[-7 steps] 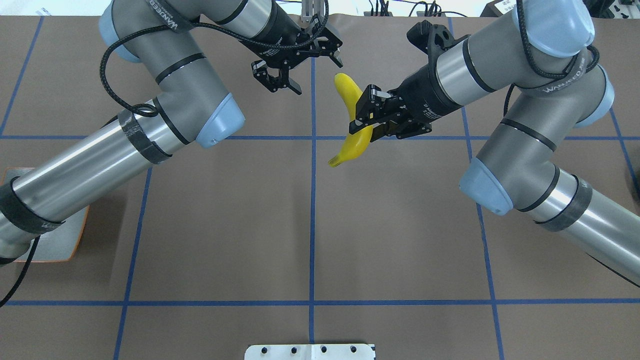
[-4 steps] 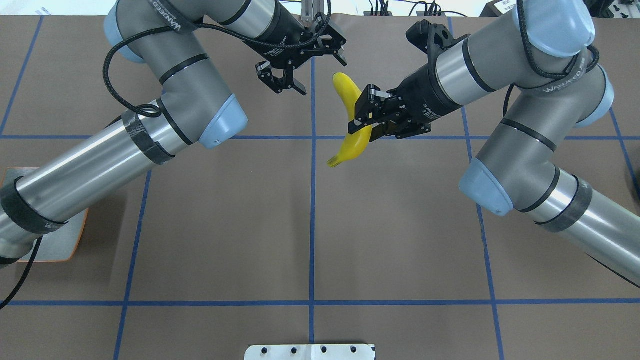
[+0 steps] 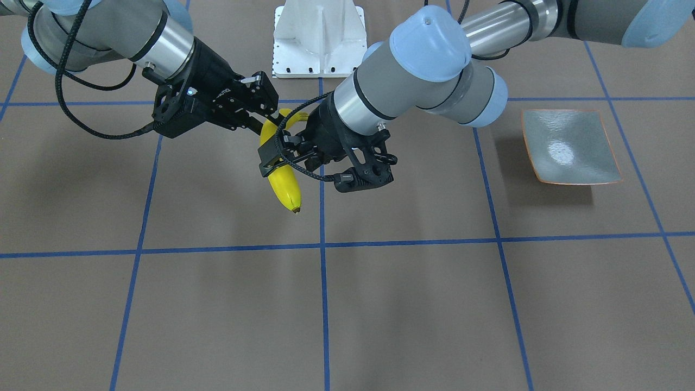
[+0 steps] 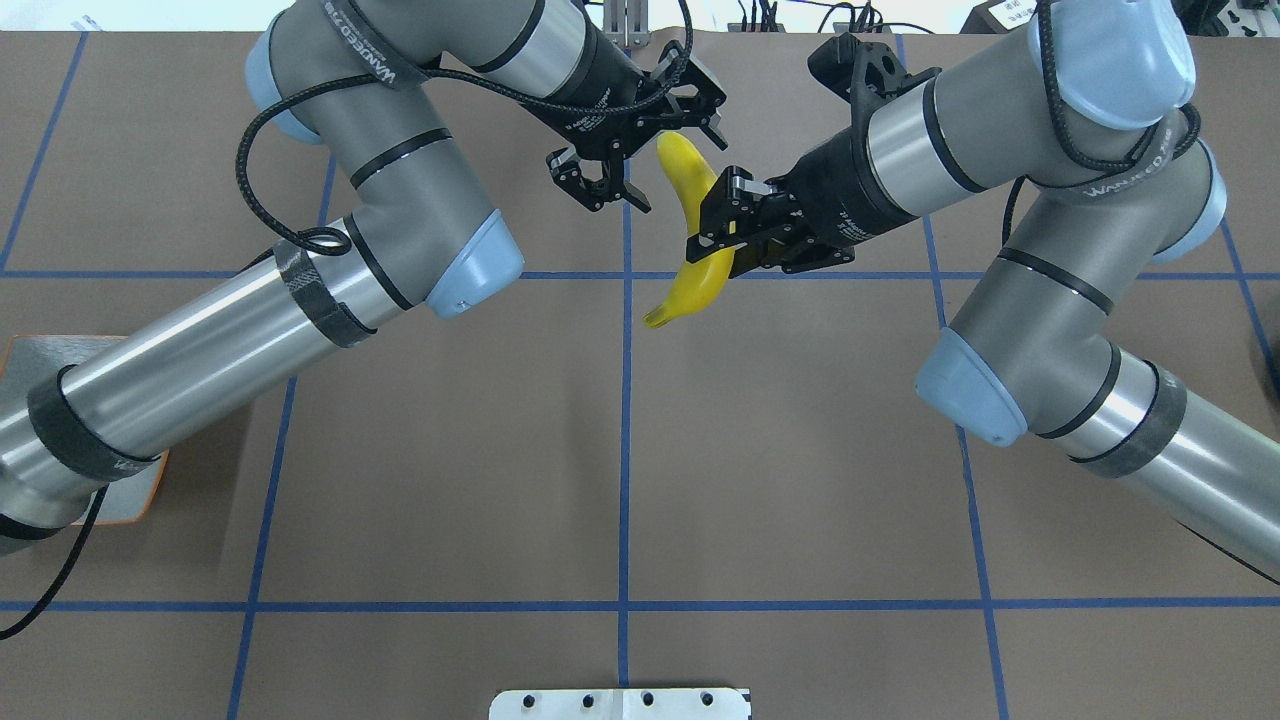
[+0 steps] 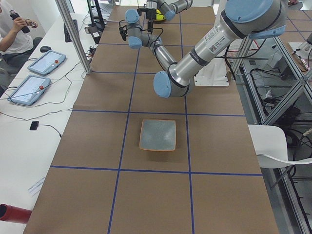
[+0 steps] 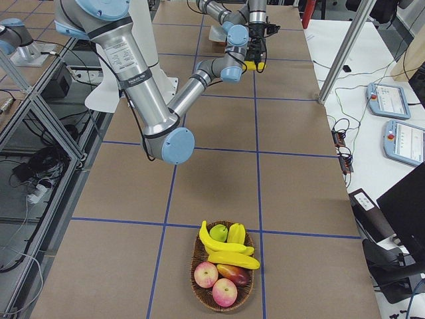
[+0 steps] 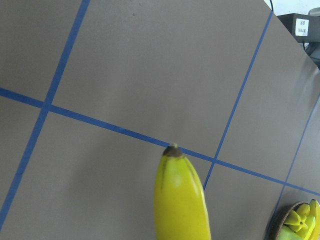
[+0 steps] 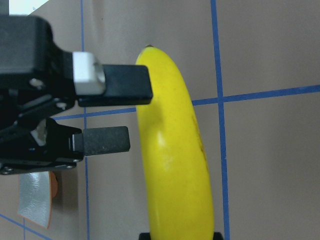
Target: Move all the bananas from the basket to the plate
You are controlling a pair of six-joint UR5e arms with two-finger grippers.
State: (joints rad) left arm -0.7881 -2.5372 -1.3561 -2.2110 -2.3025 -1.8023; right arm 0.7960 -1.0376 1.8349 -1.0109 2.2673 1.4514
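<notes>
The banana should be grabbed next by its dark-tipped half (image 3: 284, 183) with my left gripper. My left gripper will then carry the banana over to the plate (image 3: 570, 146).
My right gripper (image 4: 722, 240) is shut on the middle of a yellow banana (image 4: 700, 285) and holds it above the table's far middle; the banana also shows in the front view (image 3: 286, 184). My left gripper (image 4: 680, 170) is open, and its fingers (image 8: 107, 141) reach in beside the banana's (image 8: 175, 150) far end without closing on it. The left wrist view shows the banana's dark tip (image 7: 173, 149). The grey-green plate (image 3: 570, 146) with an orange rim stands empty at the robot's left. The basket (image 6: 202, 292) at the robot's right holds two more bananas (image 6: 229, 251).
The basket also holds apples (image 6: 207, 274), a green fruit (image 6: 219, 232) and a mango. In the overhead view the left arm covers most of the plate (image 4: 120, 505). The robot's white base plate (image 3: 318, 38) is at the near edge. Blue tape lines grid the brown table.
My left gripper, still open, has moved right until its fingers reach the banana's far end. My right gripper has shifted the banana slightly left and away.
</notes>
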